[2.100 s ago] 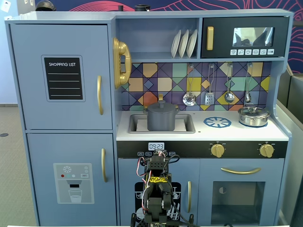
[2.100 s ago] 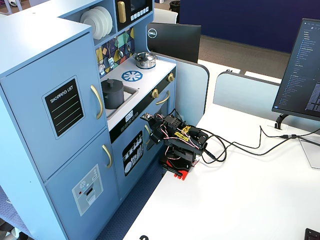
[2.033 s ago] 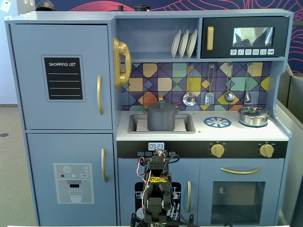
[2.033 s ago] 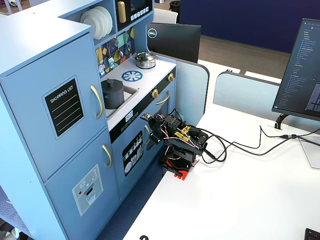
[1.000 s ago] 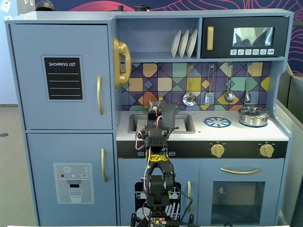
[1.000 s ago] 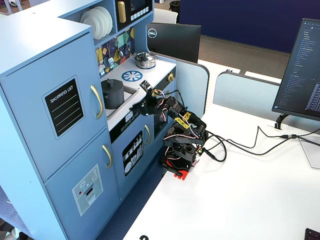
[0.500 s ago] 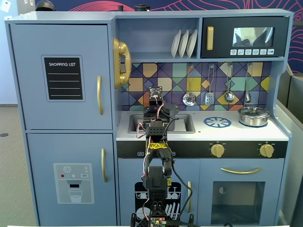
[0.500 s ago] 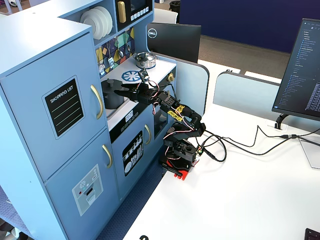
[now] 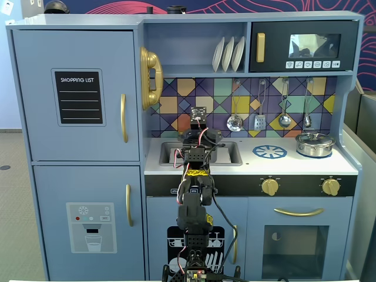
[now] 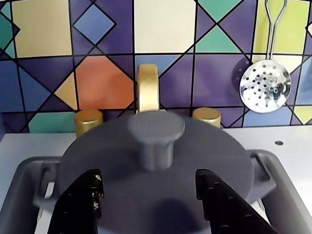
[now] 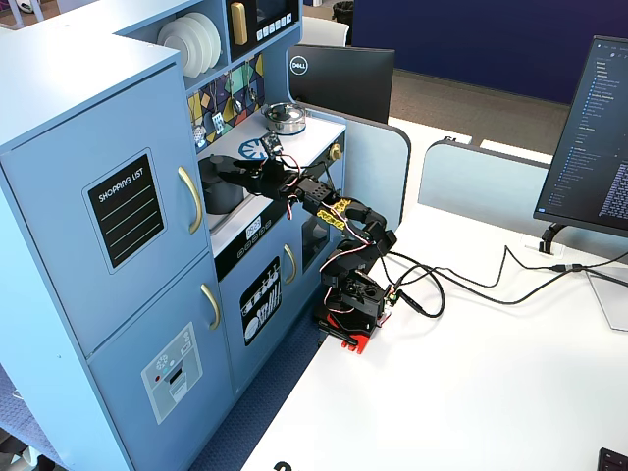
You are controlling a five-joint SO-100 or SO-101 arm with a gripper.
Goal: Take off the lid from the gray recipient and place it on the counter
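Note:
Next, my gripper picks up the lid by its round knob (image 10: 156, 132) to take the lid off the gray recipient (image 10: 263, 184).
The gray recipient (image 11: 224, 198) stands in the sink, its side handles (image 10: 263, 164) showing in the wrist view. The lid (image 10: 214, 151) lies flat on it, its round knob (image 10: 156, 132) upright at the centre. My gripper (image 10: 148, 180) is open just above the lid's near half. Its black fingers (image 10: 82, 204) stand wide to either side, and the knob is ahead of them, untouched. In a fixed view the gripper (image 11: 220, 165) hovers over the pot's top. From the front, my arm (image 9: 197, 176) hides most of the pot. The counter (image 9: 294, 165) stretches to the right of the sink.
A blue-and-white burner disc (image 9: 269, 151) and a shiny steel pot (image 9: 315, 144) sit on the counter to the right. A gold faucet (image 10: 148, 87) and knobs rise behind the pot against the tiled wall. Utensils (image 9: 235, 122) hang above. The sink's walls (image 10: 22, 195) enclose the pot.
My arm has unfolded from its low rest in front of the kitchen, risen and reached forward over the sink. The open gripper now hangs above the lid. Pot and lid have not moved.

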